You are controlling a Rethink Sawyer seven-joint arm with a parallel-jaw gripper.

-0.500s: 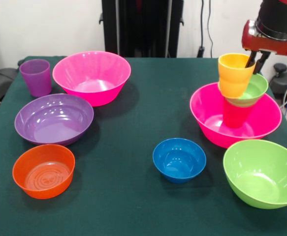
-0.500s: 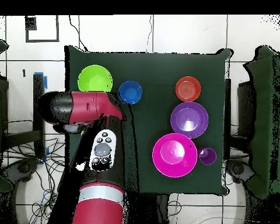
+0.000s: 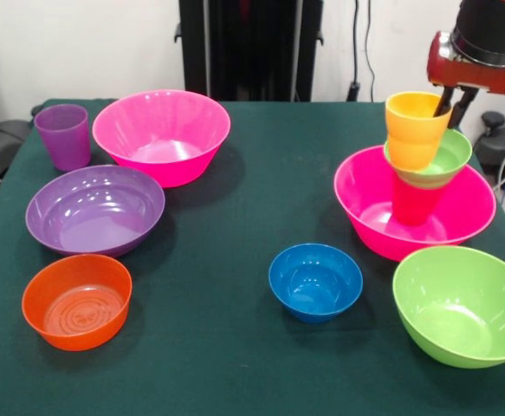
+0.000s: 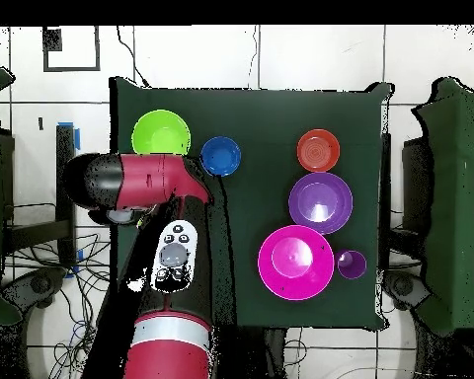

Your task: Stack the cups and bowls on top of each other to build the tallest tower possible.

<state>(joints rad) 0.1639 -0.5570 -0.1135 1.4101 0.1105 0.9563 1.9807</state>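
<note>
My gripper already holds the yellow-orange cup (image 3: 415, 130) by its rim and next should lower it and let go, to settle the top of the tower in the small green bowl (image 3: 456, 154).
At the right of the front view a hot pink bowl (image 3: 460, 227) holds a red cup (image 3: 415, 204). A small green bowl (image 3: 449, 156) sits on the red cup, and a yellow-orange cup (image 3: 415, 130) is held upright just above it. My gripper (image 3: 453, 107) hangs over this stack, closed on the yellow-orange cup's rim, with one finger inside the rim and one outside. Loose on the table are a lime green bowl (image 3: 460, 303), small blue bowl (image 3: 315, 280), shallow orange bowl (image 3: 77, 300), wide purple bowl (image 3: 94, 210), second hot pink bowl (image 3: 161, 135) and purple cup (image 3: 62, 135).
In the overhead view my arm (image 4: 142, 183) hides the stack. The lime green bowl (image 4: 161, 133), blue bowl (image 4: 220, 156), orange bowl (image 4: 318, 150), purple bowl (image 4: 320, 202), pink bowl (image 4: 295, 261) and purple cup (image 4: 352, 264) show on the green table (image 4: 251, 118).
</note>
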